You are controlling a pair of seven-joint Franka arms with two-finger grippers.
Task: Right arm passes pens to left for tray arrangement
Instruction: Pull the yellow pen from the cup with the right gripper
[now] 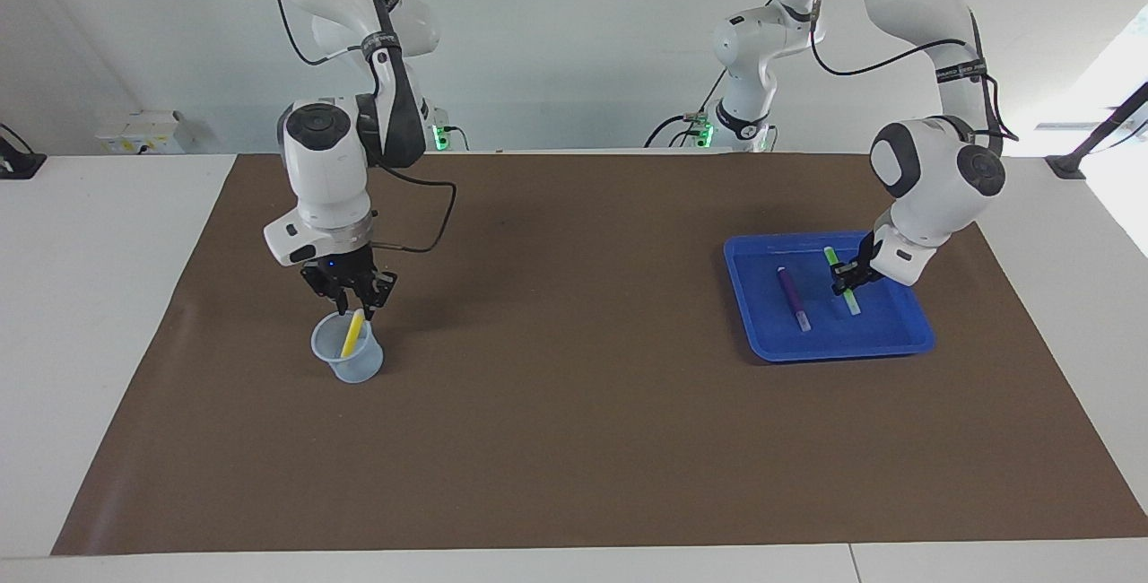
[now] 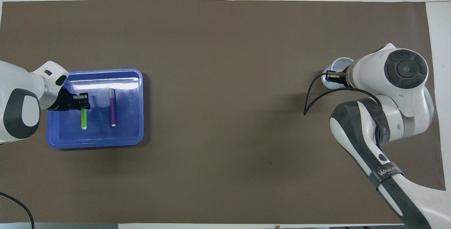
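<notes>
The sides of the clear cup surround the lower part of the yellow pen point(image 1: 352, 334). My right gripper will grab the yellow pen by its top end next.
The blue tray point(image 1: 906, 345) point(image 2: 135, 81) lies toward the left arm's end of the table. In it, the purple pen point(image 1: 794, 299) point(image 2: 113, 107) lies flat. Beside it is the green pen point(image 1: 850, 300) point(image 2: 84, 118), down low in the tray. My left gripper point(image 1: 847, 278) point(image 2: 81, 103) is shut on the middle of the green pen. The yellow pen point(image 1: 352, 334) stands tilted in a small clear cup point(image 1: 348, 359) point(image 2: 340, 61) toward the right arm's end. My right gripper point(image 1: 357, 298) is open just above the yellow pen's top end. In the overhead view the right hand hides the yellow pen.
A brown mat point(image 1: 574, 404) point(image 2: 225, 116) covers the table between the cup and the tray. The right arm's black cable point(image 1: 444, 215) point(image 2: 310, 95) hangs in a loop beside the cup.
</notes>
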